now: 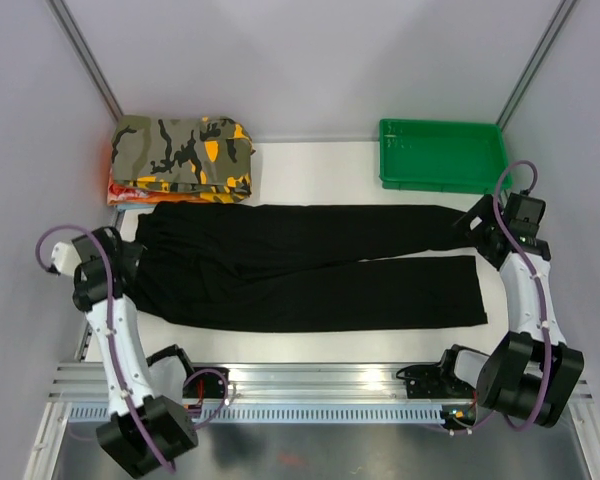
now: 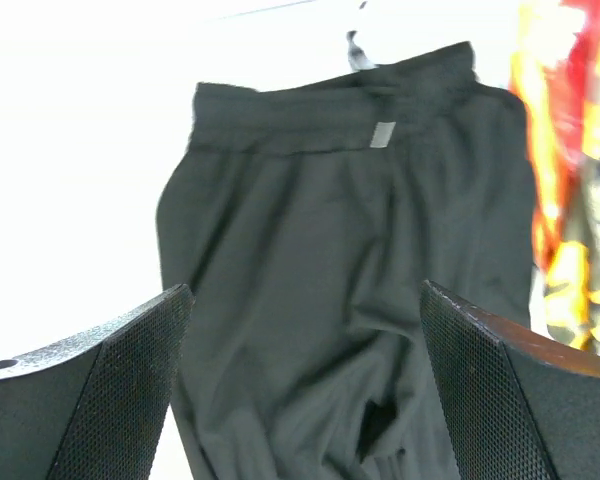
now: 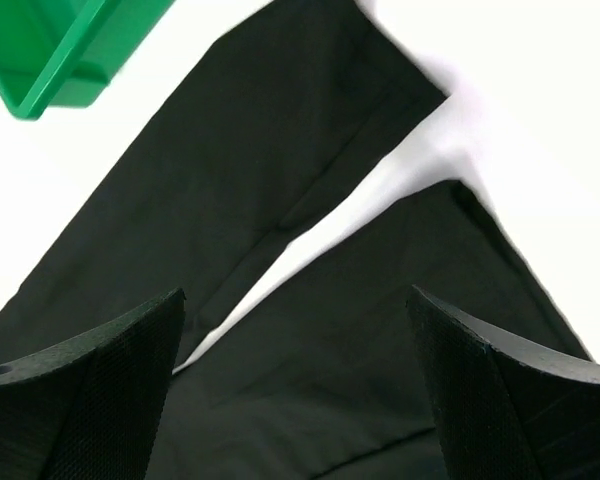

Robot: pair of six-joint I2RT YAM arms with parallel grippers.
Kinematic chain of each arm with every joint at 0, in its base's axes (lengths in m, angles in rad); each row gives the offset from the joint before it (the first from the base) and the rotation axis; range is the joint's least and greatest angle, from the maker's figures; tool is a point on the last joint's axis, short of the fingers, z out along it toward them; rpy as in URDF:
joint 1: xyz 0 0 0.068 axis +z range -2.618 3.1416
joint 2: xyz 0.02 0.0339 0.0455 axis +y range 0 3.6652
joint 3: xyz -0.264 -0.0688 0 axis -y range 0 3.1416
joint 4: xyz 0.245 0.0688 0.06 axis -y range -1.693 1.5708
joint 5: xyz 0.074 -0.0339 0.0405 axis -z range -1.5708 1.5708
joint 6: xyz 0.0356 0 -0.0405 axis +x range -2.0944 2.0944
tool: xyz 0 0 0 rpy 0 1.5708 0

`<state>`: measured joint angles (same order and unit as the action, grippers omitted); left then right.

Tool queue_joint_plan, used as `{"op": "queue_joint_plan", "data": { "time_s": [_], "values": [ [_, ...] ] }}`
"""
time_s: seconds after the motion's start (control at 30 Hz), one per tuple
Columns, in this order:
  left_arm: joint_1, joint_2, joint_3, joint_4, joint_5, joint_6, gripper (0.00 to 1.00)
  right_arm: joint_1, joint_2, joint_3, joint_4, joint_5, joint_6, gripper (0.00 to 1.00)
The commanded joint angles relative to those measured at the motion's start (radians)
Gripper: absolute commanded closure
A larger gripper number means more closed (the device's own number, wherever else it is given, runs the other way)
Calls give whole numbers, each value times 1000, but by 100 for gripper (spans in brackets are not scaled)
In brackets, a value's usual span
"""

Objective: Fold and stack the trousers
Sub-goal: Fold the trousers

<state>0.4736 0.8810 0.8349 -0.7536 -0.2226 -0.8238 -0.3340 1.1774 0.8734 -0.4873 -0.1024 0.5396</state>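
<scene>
My left gripper grabs the black trousers (image 1: 310,265) by the waistband's side corner farthest from the camouflage garment next, to fold one leg over the other.
The black trousers (image 1: 310,265) lie flat across the white table, waist at the left, two legs running right with a narrow gap between them. My left gripper (image 1: 130,255) hangs open over the waist end; the left wrist view shows the waistband with a small grey tag (image 2: 382,133) and wrinkled fabric (image 2: 350,300) between the fingers. My right gripper (image 1: 477,228) hangs open over the leg ends; the right wrist view shows both legs (image 3: 310,330) and the white gap between them. Neither gripper holds anything.
A folded olive, black and orange camouflage garment (image 1: 183,155) on an orange item lies at the back left, just behind the waist; it shows at the right edge of the left wrist view (image 2: 575,170). A green tray (image 1: 442,155) stands at the back right.
</scene>
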Motion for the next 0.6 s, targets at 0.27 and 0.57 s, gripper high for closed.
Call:
{"op": "queue_joint_plan", "data": {
  "time_s": [0.27,0.57],
  "values": [
    [171,82,-269,109,48,-78,6,-2,-30,-83,30,-167,51,2],
    [206,174,-289,313,22,14,13,-2,-19,-88,42,-168,74,2]
  ]
}}
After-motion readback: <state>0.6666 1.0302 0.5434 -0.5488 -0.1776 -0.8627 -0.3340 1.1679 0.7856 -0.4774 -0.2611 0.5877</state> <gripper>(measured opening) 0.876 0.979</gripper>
